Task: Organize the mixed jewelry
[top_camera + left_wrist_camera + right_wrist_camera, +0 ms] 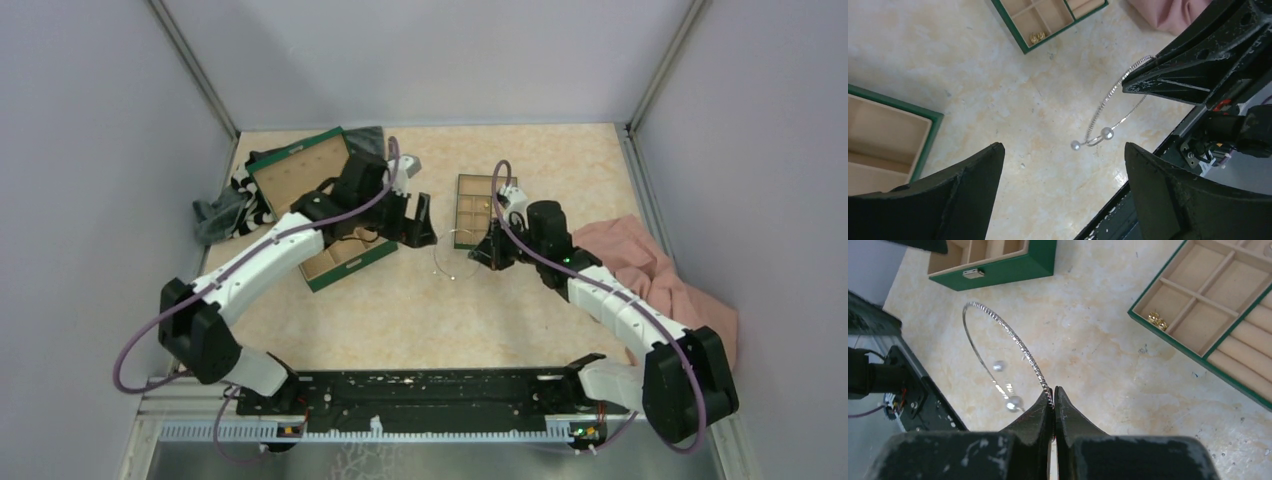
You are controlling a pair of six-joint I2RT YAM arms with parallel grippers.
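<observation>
My left gripper must next grab the silvery wire hoop by its curved rim (436, 256) to place it in the green box.
A thin silvery wire hoop (1007, 334) with two silver end beads is pinched at its rim between the fingertips of my right gripper (1053, 392), which is shut on it well above the table. The hoop also shows in the top view (450, 258) left of the right gripper (487, 255), and in the left wrist view (1108, 102). My left gripper (1063, 147) is open and empty, hovering just left of the hoop (420, 225). Small gold pieces (1157, 320) lie in one compartment of the green-edged tray (1173, 342).
A green box (300, 172) with tan compartments lies open at the back left, beside a striped cloth (235, 205). The small tray (470, 213) sits behind the right gripper. A pink cloth (650, 270) lies at the right. Walls enclose the table.
</observation>
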